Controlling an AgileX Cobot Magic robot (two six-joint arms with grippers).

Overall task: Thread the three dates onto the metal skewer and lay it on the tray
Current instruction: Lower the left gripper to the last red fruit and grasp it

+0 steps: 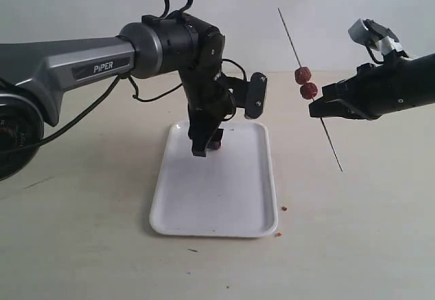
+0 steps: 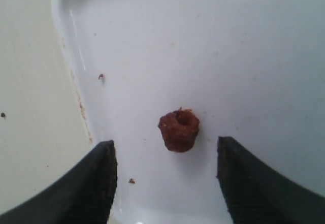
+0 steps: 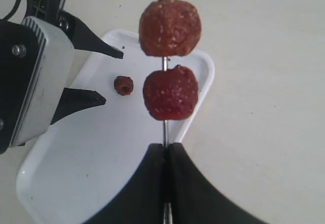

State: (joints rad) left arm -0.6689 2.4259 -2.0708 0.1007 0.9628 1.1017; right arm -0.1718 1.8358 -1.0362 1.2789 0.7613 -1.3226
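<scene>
The left gripper next needs to pick up the date by its wrinkled sides, so that the date's holed end [image 2: 184, 116] stays free for the metal skewer.
One date [image 2: 179, 130] lies alone on the white tray [image 1: 224, 198], near its far end. My left gripper [image 2: 165, 176] hangs just above it, open, one finger on each side and neither touching. The same date [image 3: 123, 85] appears small in the right wrist view, and at the left fingers' tips as a dark red date [image 1: 215, 143] in the exterior view. My right gripper [image 3: 165, 150] is shut on the metal skewer [image 1: 289, 36], held tilted in the air right of the tray. Two dates [image 1: 305, 83] sit threaded on it, just above the grip.
Brown crumbs [image 1: 284, 208] lie on the beige table beside the tray's right edge, and small specks [image 2: 101, 76] dot the tray. The left arm's wrist camera housing [image 1: 256, 94] juts out toward the skewer.
</scene>
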